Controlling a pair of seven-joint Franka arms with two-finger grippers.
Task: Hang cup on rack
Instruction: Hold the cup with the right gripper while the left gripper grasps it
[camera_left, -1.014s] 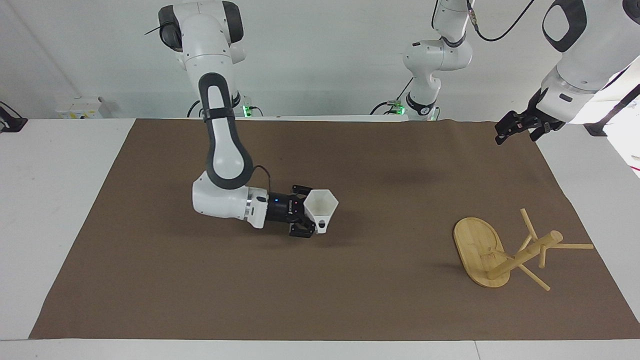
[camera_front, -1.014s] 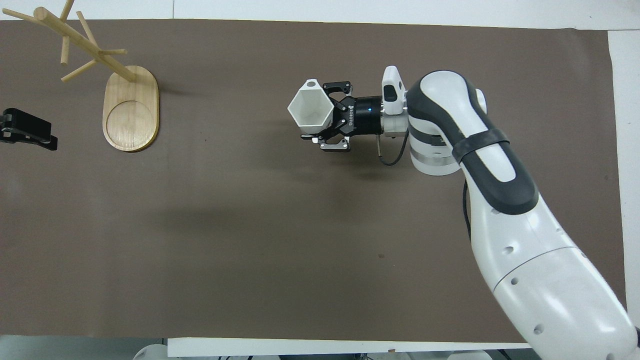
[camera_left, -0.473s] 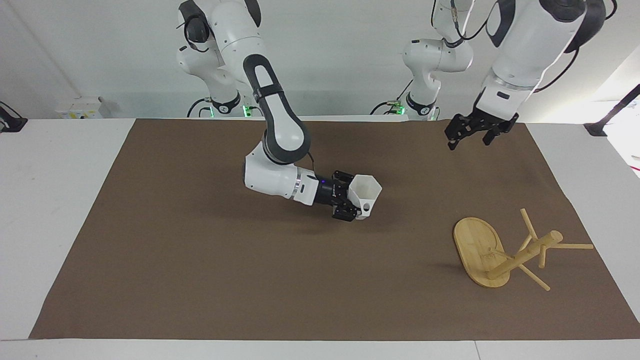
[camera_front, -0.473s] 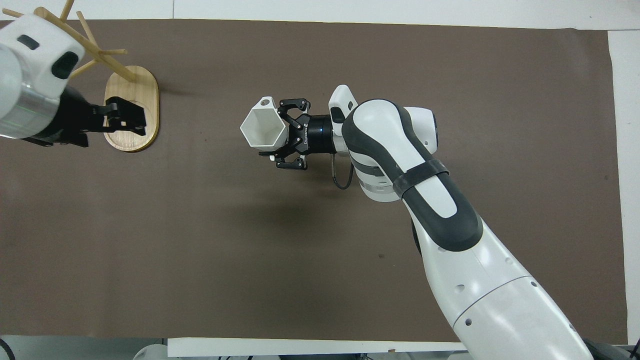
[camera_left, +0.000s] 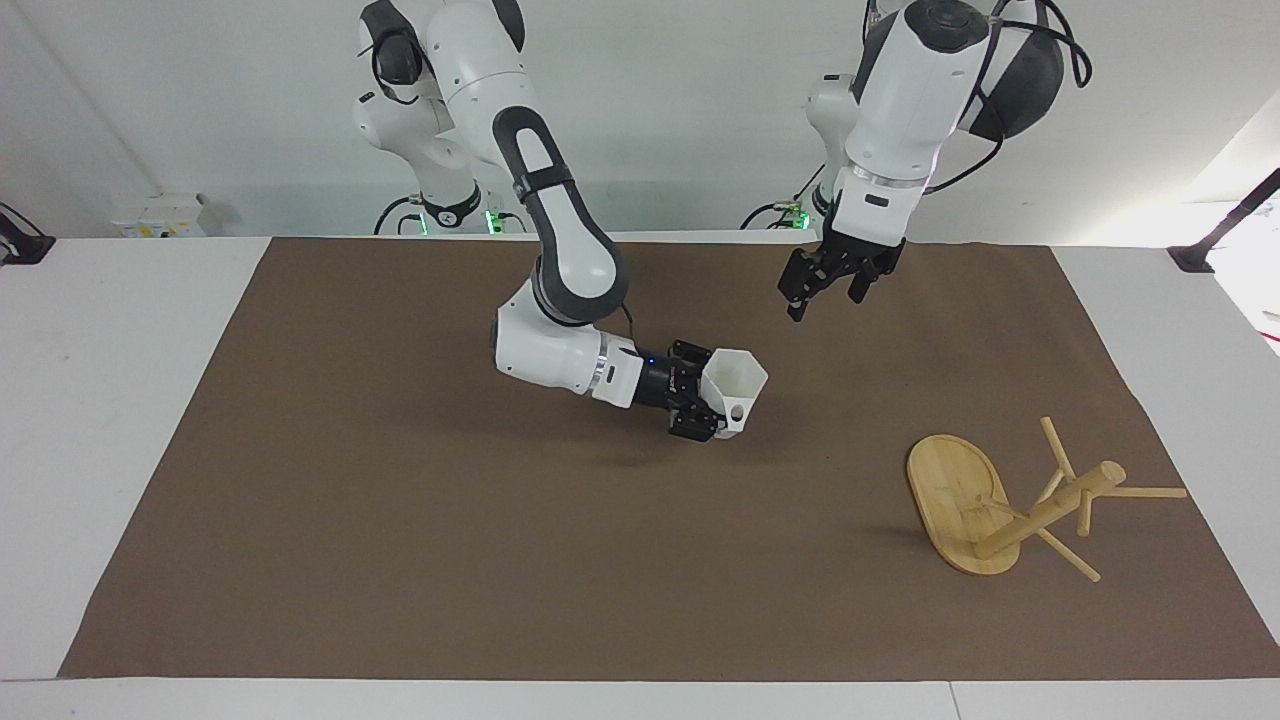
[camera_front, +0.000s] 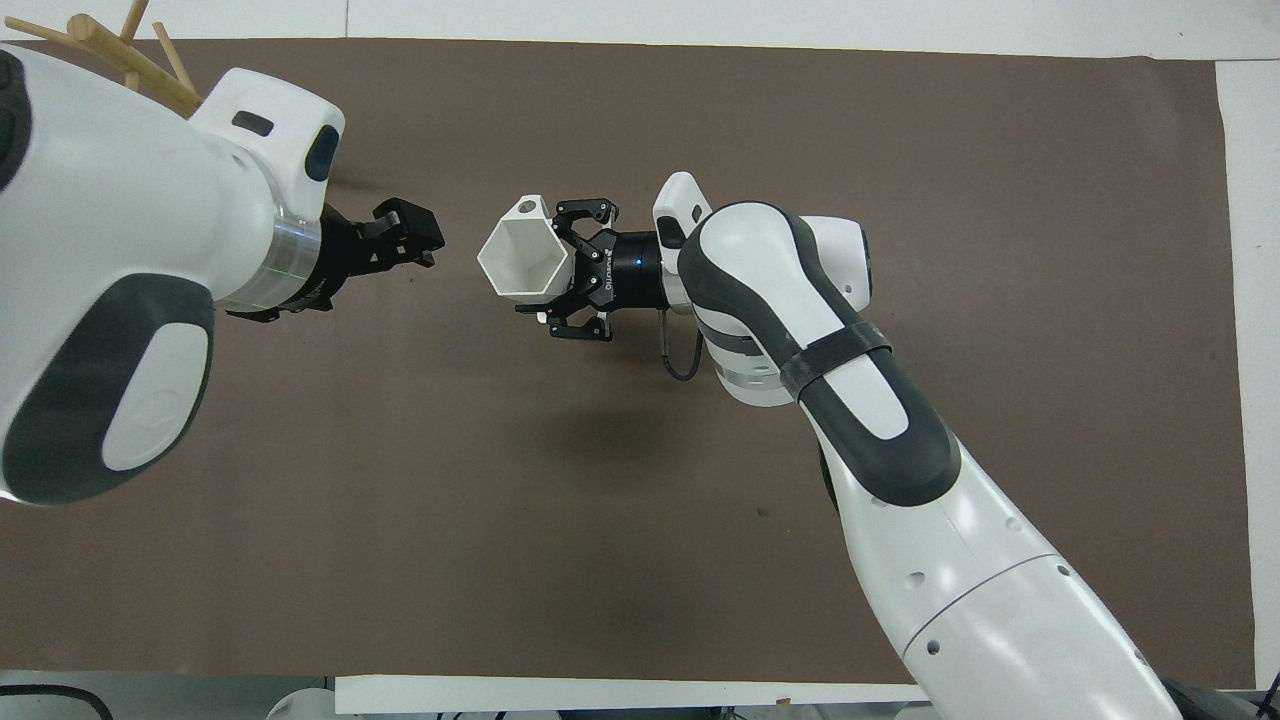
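Next, my left gripper takes the cup by its open rim, since my right gripper's fingers crowd the base end of the cup.
My right gripper is shut on the white faceted cup and holds it upright just above the middle of the brown mat, mouth up. In the overhead view the right gripper holds the cup the same way, its small hole on the side farther from the robots. My left gripper is open and empty, up in the air over the mat beside the cup; it also shows in the overhead view. The bamboo rack stands at the left arm's end of the mat; overhead only its thick post and some pegs show.
The brown mat covers most of the white table. The left arm's forearm hides the rack's base in the overhead view. A dark stand foot sits at the table's corner by the left arm.
My left arm has swung from the table's end in over the mat toward the cup. My right gripper has carried the cup toward the left arm's end, then almost stopped.
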